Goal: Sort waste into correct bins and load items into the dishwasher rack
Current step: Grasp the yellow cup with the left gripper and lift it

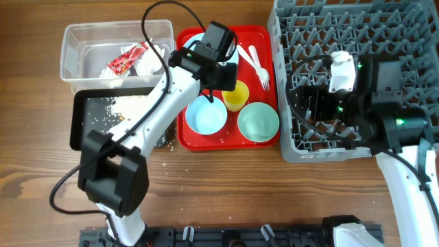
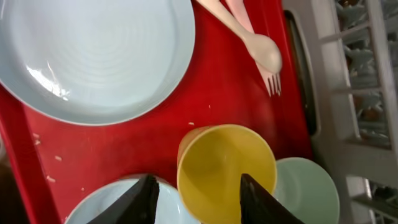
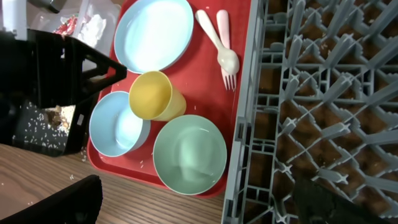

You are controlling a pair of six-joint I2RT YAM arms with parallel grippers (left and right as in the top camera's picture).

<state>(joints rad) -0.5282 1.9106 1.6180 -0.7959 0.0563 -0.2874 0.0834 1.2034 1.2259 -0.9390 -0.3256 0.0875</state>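
Next, my left gripper grabs the yellow cup by its rim on the blue bowl's side (image 1: 226, 100) (image 2: 185, 197). This leaves the cup's base free for handover to my right gripper.
My left gripper (image 1: 218, 91) (image 2: 196, 202) is open low over the red tray. One finger is over the blue bowl (image 1: 206, 115) (image 2: 93, 208) and the other over the inside of the yellow cup (image 1: 236, 96) (image 2: 217, 158), with the cup's near wall between them. The pale blue plate (image 2: 93, 56) (image 3: 153, 34) lies behind. The pink fork and white spoon (image 1: 255, 63) (image 2: 266, 55) lie beside it. The green bowl (image 1: 258, 121) (image 3: 189, 154) stands at the tray's front right. My right gripper (image 1: 303, 103) (image 3: 205, 208) is open and empty above the grey rack's (image 1: 357, 27) front left edge.
The clear bin (image 1: 72, 51) at the back left holds the red wrapper (image 1: 125, 60) and white napkins (image 1: 149, 63). The black bin (image 1: 79, 127) in front of it holds rice (image 1: 127, 106). A few rice grains lie on the red tray (image 1: 226, 140) and the wooden table.
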